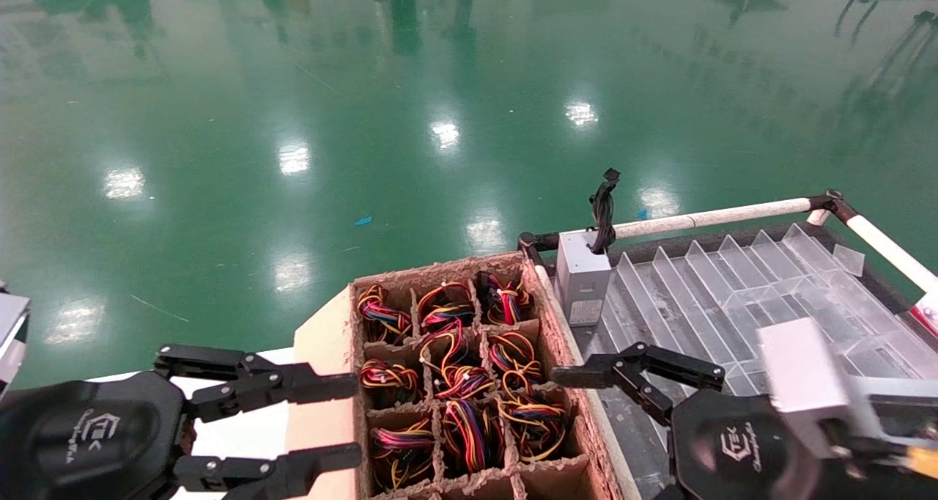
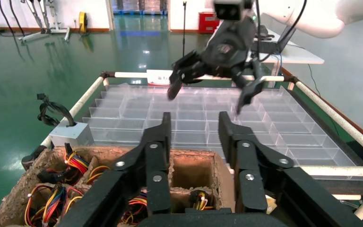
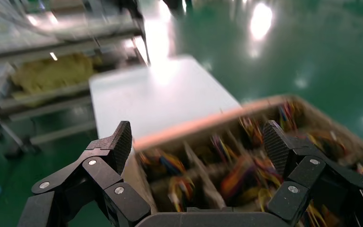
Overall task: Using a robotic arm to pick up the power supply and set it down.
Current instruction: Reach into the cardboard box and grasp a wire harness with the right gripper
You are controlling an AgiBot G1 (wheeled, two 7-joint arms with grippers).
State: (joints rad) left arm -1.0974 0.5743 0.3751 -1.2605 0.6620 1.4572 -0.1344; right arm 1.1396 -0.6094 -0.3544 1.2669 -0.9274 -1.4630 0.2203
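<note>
The sides of the crate's cells close in around each power supply. Next, my right gripper takes hold of the power supply by its looped wire bundle to pick it up.
Power supplies sit in the cells of a brown pulp crate (image 1: 440, 269), showing mostly as looped red, yellow, orange and black wire bundles (image 1: 462, 383). My left gripper (image 1: 357, 419) is open at the crate's left wall, level with the near rows. In the left wrist view a cell with nothing in it (image 2: 189, 172) shows between the left gripper's fingers. My right gripper (image 3: 197, 130) is open and holds nothing. It hovers just right of the crate, and one of its fingers (image 1: 608, 372) reaches toward the crate's right wall.
A clear divided tray (image 1: 733, 287) lies right of the crate, inside a white-padded rail (image 1: 718, 214). A grey box with a black cable and white label (image 1: 582, 276) stands at the tray's far left corner. A white table (image 1: 249, 427) lies under the left arm. Green floor beyond.
</note>
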